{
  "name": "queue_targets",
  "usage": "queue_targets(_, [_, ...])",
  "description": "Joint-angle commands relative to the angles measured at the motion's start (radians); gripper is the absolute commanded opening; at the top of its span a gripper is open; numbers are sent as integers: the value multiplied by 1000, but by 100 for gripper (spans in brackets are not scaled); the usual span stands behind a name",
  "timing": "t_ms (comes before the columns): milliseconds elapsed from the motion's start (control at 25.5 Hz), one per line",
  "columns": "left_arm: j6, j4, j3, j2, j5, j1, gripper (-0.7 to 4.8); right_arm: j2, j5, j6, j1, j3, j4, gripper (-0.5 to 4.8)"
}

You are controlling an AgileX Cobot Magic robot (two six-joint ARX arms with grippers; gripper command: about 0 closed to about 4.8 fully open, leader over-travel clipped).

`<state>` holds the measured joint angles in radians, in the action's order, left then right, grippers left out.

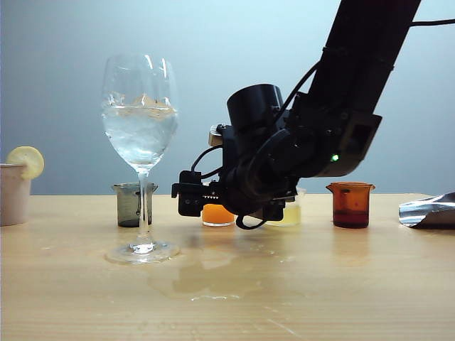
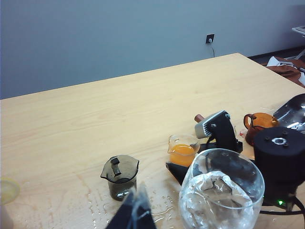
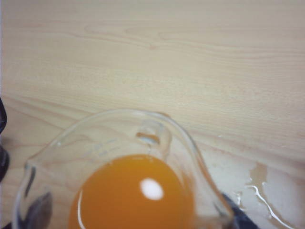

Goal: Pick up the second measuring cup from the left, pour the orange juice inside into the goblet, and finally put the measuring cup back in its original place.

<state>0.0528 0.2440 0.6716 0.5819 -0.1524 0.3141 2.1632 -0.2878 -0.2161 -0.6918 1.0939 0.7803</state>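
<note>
I will next grab the second measuring cup by its clear sides with my right gripper, to pour the orange juice into the goblet (image 1: 142, 128).
The second measuring cup (image 1: 217, 215) is small and clear and holds orange juice (image 3: 131, 195). It stands on the wooden table between the smoky grey cup (image 1: 131, 204) and a pale yellow cup (image 1: 290, 213). My right gripper (image 1: 202, 202) is open and level, with one finger (image 2: 215, 125) on each side of the measuring cup (image 2: 183, 149). From the right wrist, the cup (image 3: 119, 138) fills the lower half of the view from above. The goblet (image 1: 142, 128) stands to the left of the cup and holds water and ice. My left gripper (image 2: 136, 210) hangs shut and empty above the grey cup (image 2: 120, 175).
An amber cup (image 1: 350, 204) stands at the right of the row, and a foil bag (image 1: 430, 211) lies beyond it. A white cup (image 1: 13, 195) with a lemon slice (image 1: 25, 160) is at the far left. Spilled water (image 1: 206, 284) wets the table in front of the goblet.
</note>
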Motion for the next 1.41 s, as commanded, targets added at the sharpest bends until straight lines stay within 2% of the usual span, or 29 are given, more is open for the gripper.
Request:
queue_targets(39, [31, -13, 5, 0, 3, 1, -5, 2, 2, -1, -2, 25, -14, 479])
queue_targets(666, [45, 8, 5, -2, 2, 1, -5, 31, -2, -2, 1, 40, -13, 478])
queue_targets(783, [45, 19, 5, -2, 2, 1, -5, 31, -1, -2, 1, 40, -13, 401])
queue_targets(822, [45, 21, 5, -2, 2, 1, -5, 31, -1, -1, 1, 40, -14, 358])
queue_targets(861, [45, 23, 5, -2, 2, 1, -5, 31, -1, -1, 1, 40, -13, 290])
queue_targets(979, [45, 26, 5, -2, 2, 1, -5, 31, 0, -1, 2, 40, -14, 174])
queue_targets(1018, [45, 26, 5, -2, 2, 1, -5, 31, 3, -1, 1, 40, -14, 153])
queue_targets(1214, [45, 26, 6, -2, 2, 1, -5, 27, 4, 11, 0, 40, -14, 142])
queue_targets(1410, [45, 23, 6, -2, 2, 1, -5, -8, 63, 20, -4, 41, -32, 142])
